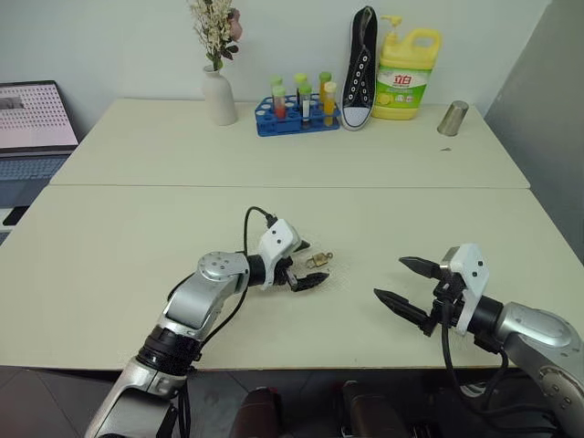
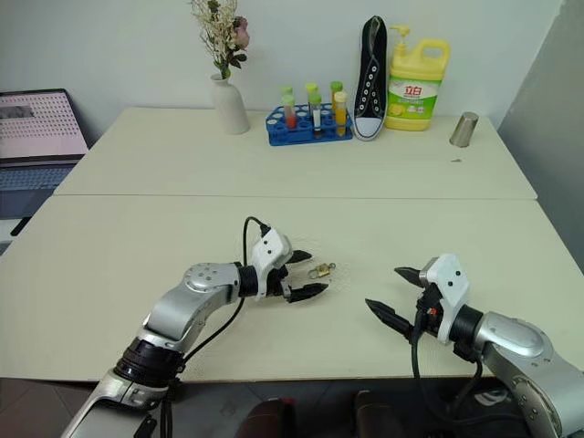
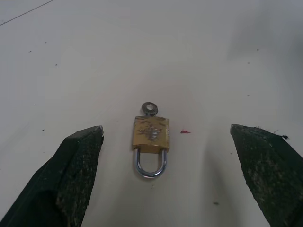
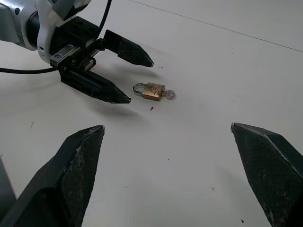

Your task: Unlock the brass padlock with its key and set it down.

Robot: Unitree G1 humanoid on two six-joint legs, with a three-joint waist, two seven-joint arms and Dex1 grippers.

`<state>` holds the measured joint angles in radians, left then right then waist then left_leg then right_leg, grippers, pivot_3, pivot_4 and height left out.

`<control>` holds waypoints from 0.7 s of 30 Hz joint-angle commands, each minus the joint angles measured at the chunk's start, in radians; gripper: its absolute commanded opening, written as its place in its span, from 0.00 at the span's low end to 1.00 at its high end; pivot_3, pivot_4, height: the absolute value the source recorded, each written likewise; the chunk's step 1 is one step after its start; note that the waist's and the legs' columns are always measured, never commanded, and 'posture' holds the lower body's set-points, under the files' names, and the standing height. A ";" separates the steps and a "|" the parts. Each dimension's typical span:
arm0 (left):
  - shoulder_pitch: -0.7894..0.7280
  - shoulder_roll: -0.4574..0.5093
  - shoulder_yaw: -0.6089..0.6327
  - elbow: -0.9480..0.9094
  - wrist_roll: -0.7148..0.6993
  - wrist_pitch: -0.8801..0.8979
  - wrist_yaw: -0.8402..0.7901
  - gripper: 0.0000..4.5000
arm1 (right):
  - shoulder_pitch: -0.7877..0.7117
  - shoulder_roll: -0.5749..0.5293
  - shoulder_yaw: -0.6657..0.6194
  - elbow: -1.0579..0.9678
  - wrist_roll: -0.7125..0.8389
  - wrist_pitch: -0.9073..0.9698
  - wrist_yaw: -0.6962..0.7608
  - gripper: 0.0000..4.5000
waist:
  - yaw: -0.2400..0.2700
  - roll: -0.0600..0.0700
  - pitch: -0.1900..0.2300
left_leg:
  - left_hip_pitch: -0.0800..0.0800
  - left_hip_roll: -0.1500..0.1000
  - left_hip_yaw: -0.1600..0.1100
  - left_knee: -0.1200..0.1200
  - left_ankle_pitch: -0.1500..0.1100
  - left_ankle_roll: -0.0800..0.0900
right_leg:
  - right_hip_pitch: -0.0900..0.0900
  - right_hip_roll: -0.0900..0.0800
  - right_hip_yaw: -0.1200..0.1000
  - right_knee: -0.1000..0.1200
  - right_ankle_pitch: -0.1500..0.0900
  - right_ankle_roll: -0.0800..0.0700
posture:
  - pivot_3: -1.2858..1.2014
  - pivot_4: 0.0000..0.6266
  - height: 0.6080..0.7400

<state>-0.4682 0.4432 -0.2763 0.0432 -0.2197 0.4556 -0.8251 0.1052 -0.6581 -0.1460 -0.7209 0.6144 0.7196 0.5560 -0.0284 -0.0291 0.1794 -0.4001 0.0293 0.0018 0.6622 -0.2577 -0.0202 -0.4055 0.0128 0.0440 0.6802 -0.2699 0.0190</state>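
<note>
Next, my left gripper grabs the sides of its body (image 1: 318, 260) (image 3: 150, 134) to unlock the brass padlock. That keeps the key free to turn.
The brass padlock (image 3: 150, 135) lies flat on the cream table (image 1: 137, 265), near the front and about in the middle. Its silvery shackle (image 3: 151, 166) points toward my left gripper. The key (image 3: 149, 108) sits in the far end of the body, with just its ring end showing. My left gripper (image 4: 140, 82) is open and low over the table, its fingertips on either side of the shackle end and touching nothing. My right gripper (image 1: 390, 277) hangs open and empty to the right, well apart from the padlock and pointing toward it.
Along the table's far edge stand a white vase with flowers (image 1: 218, 96), a blue rack of tubes (image 1: 297, 114), a black sneaker (image 1: 362, 68), a yellow detergent bottle (image 1: 406, 64) and a metal cup (image 1: 452, 119). A laptop (image 1: 32, 119) sits off the left side.
</note>
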 commanded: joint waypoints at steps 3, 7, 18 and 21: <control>-0.063 -0.034 -0.016 0.099 0.044 -0.076 -0.032 1.00 | 0.021 0.010 -0.035 -0.090 0.037 0.027 -0.050 1.00 | 0.001 0.000 0.000 | 0.000 0.000 0.000 0.000 0.000 0.000 | 0.000 0.000 0.000 0.000 0.000 0.000 | 0.52 0.24 1.00; -0.073 -0.047 -0.035 0.134 0.058 -0.086 -0.076 1.00 | 0.036 0.014 -0.033 -0.118 0.055 0.044 -0.074 1.00 | 0.001 0.000 0.000 | -0.001 0.000 0.000 0.000 0.000 0.000 | 0.000 0.000 0.000 -0.001 0.000 0.000 | 0.52 0.24 1.00; -0.097 -0.073 -0.056 0.200 0.097 -0.060 -0.109 0.72 | 0.040 0.010 -0.039 -0.129 0.075 0.047 -0.092 1.00 | 0.001 0.000 0.000 | 0.000 -0.001 0.000 0.000 0.000 0.000 | 0.000 0.000 0.000 0.000 0.000 0.000 | 0.52 0.24 1.00; -0.099 -0.066 -0.059 0.222 0.113 -0.059 -0.113 0.53 | 0.041 0.012 -0.034 -0.128 0.072 0.041 -0.093 1.00 | 0.001 0.000 0.000 | 0.000 0.000 0.000 0.000 0.000 0.000 | 0.000 0.000 0.000 0.000 0.000 0.000 | 0.52 0.24 1.00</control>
<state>-0.5668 0.3758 -0.3170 0.2466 -0.1257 0.3873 -0.9278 0.1479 -0.6473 -0.1619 -0.8113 0.6797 0.7736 0.4691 -0.0274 -0.0295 0.1791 -0.4004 0.0289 0.0018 0.6626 -0.2577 -0.0202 -0.4051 0.0125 0.0439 0.6799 -0.2699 0.0192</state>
